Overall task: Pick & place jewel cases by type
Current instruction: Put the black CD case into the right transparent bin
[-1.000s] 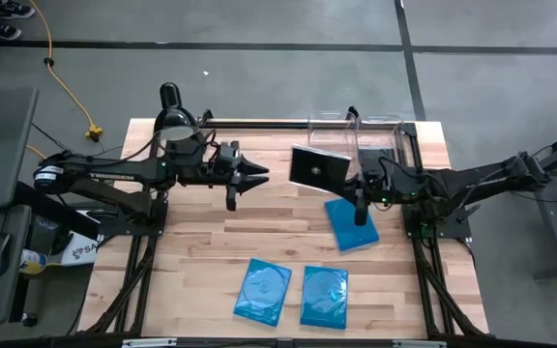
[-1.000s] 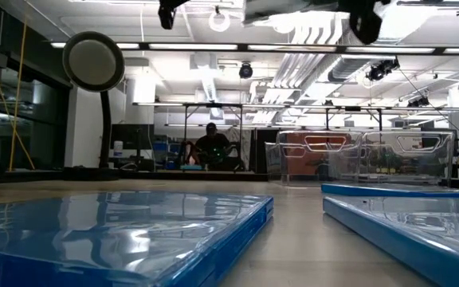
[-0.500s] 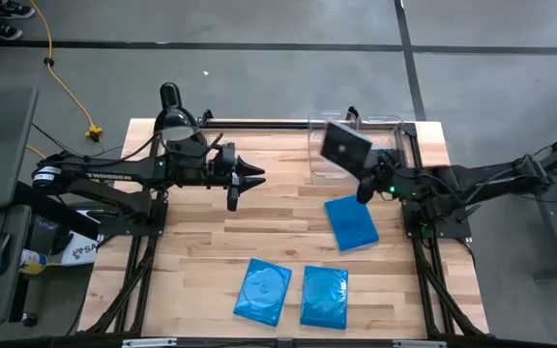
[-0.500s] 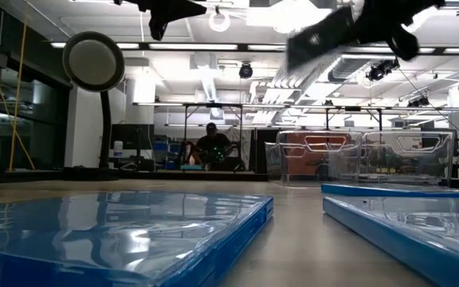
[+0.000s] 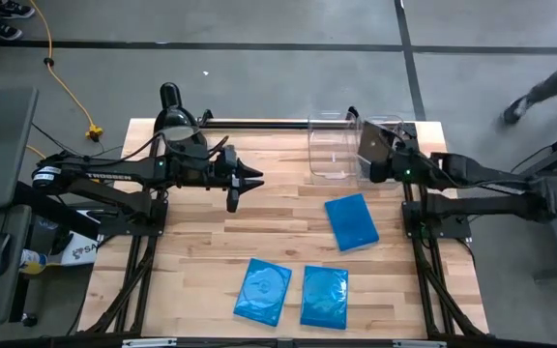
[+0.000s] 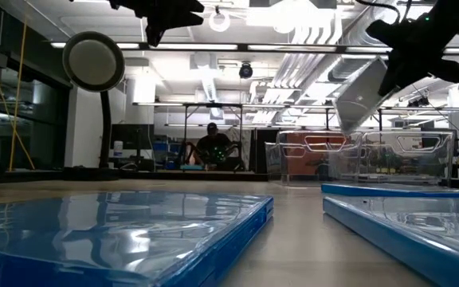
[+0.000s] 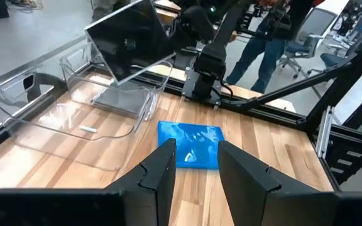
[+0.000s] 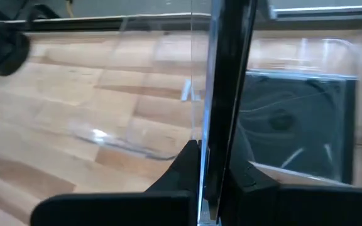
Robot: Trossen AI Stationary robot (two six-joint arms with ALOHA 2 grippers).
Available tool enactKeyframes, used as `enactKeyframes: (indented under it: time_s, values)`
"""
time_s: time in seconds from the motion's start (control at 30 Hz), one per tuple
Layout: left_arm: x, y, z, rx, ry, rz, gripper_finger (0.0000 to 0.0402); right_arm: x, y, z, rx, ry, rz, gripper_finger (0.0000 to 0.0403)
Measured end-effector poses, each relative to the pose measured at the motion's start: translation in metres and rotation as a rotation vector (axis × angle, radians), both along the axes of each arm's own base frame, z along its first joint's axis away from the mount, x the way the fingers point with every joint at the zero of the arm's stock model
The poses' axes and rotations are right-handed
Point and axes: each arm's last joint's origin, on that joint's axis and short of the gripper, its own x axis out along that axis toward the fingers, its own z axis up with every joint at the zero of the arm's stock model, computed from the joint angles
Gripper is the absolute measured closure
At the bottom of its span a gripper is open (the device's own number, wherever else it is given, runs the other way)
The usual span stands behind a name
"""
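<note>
My right gripper turns the black jewel case and brings it down, before releasing it, since the case hangs turned against the bin's rim.
My right gripper is shut on a glossy black jewel case, held steeply tilted above the right-hand clear bin at the table's far right. Another black case lies flat in that bin. Three blue jewel cases lie flat on the wood: one at mid right and two side by side near the front edge. My left gripper hovers open just left of the table's middle, with nothing between its fingers. My right gripper pinches the black case by one edge between its two fingers. The fingers slant down from the table's right side. The case is lifted clear and reaches down and away from the fingers over the bin, standing edge-on in the right wrist view.
A second clear bin stands just left of the first along the far edge. A round lamp head on a stalk stands at the far left. People show beyond the table.
My right gripper has carried the black case toward the table's far right corner, from above the left-hand bin's near edge to above the right-hand bin. Its wrist has rolled and tipped downward, and the case has gone from lying nearly flat to steeply tilted.
</note>
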Motion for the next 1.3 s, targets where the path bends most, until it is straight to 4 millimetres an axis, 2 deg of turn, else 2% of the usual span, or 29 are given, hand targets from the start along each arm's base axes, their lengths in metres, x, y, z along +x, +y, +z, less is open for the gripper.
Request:
enactKeyframes:
  time_s: [0.33,1.0,1.3]
  values:
    - [-0.001,0.000,-0.005,-0.005,0.048,-0.008,0.0285,-0.025,-0.027,-0.002,0.092,0.068,-0.070,0.0395]
    - [-0.002,-0.002,-0.007,-0.001,0.075,-0.059,0.0285,-0.041,-0.087,-0.026,0.432,-0.013,0.075,0.0394]
    - [-0.002,-0.002,-0.007,-0.001,0.075,-0.058,0.0285,-0.046,-0.100,-0.037,0.512,0.006,0.106,0.0393]
